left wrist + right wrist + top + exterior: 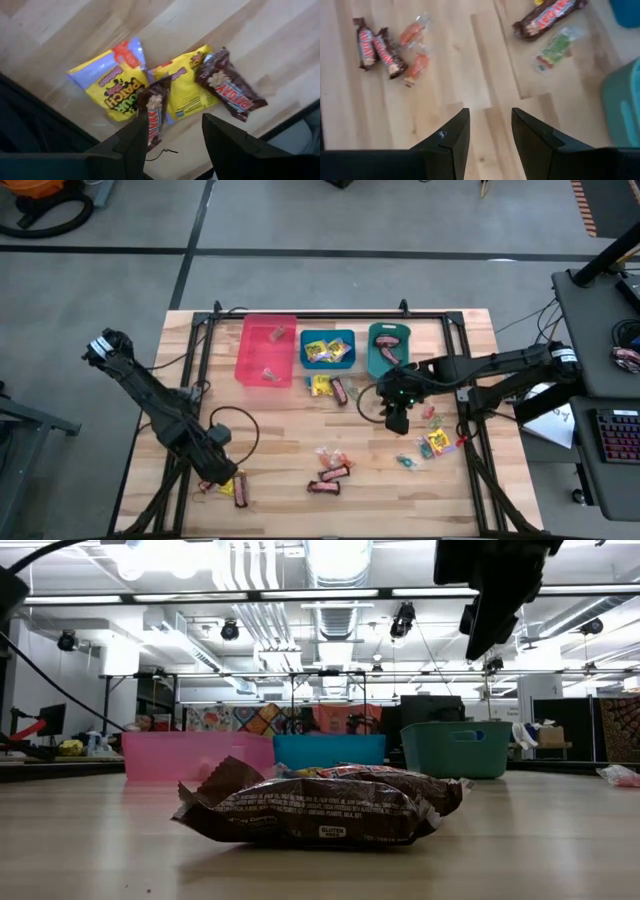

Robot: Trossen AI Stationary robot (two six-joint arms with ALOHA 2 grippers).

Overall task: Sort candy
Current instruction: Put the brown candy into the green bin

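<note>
I need to pick up the brown bar by its lettered middle with my left gripper next, and then the bar should go into the teal bin.
Candy lies scattered on the wooden table. Under my left gripper, near the front left, lie two yellow packets and two dark brown bars. Its open fingers hang above them, and one bar lies right beside a fingertip. My right gripper stands open over bare wood in front of the teal bin. Ahead of it lie two brown bars and orange clear-wrapped pieces. The low view shows one brown bar lying flat, close up.
A pink bin, a blue bin and a teal bin stand in a row at the far edge, each with candy inside. More candy lies before the blue bin, at the centre front and at the right.
</note>
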